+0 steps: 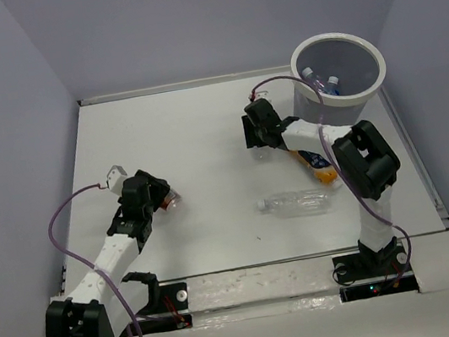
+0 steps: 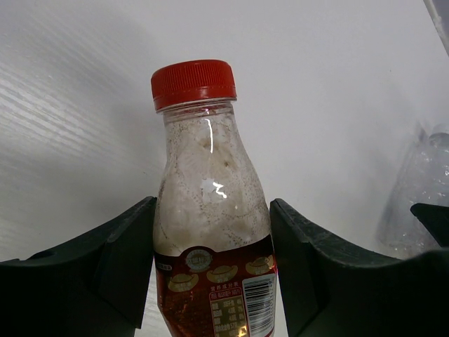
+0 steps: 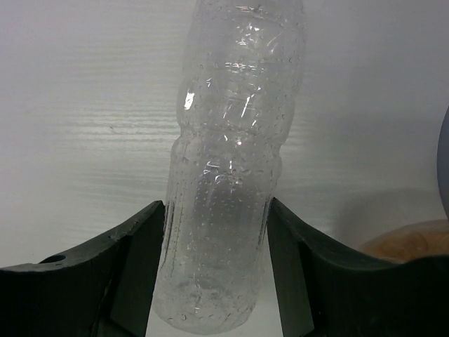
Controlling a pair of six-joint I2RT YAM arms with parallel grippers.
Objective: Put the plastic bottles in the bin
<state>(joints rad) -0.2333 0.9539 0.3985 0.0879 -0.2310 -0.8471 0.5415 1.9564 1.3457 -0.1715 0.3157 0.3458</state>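
Observation:
Both my fingertips are closed on the clear, label-free bottle's sides near its base (image 3: 217, 216). The bottle would come up off the table if I lifted my right gripper now.
In the left wrist view a red-capped bottle (image 2: 210, 232) with a dark red label lies between my left gripper's fingers (image 2: 123, 253), and both pads press its sides. From above, that left gripper (image 1: 159, 198) sits left of the table's middle, shut on this bottle (image 1: 171, 199). My right gripper (image 3: 217, 210) has both fingers against a clear, label-free bottle (image 3: 228, 175) on the table, just left of the bin (image 1: 342, 98). Two bottles (image 1: 322, 84) lie inside the bin. An orange bottle (image 1: 318, 166) and another clear bottle (image 1: 298, 202) lie on the table.
The bin stands in the far right corner against the pale walls. The right arm's forearm (image 1: 321, 132) crosses above the orange bottle. The left arm's own black mount (image 1: 145, 288) sits on the near rail.

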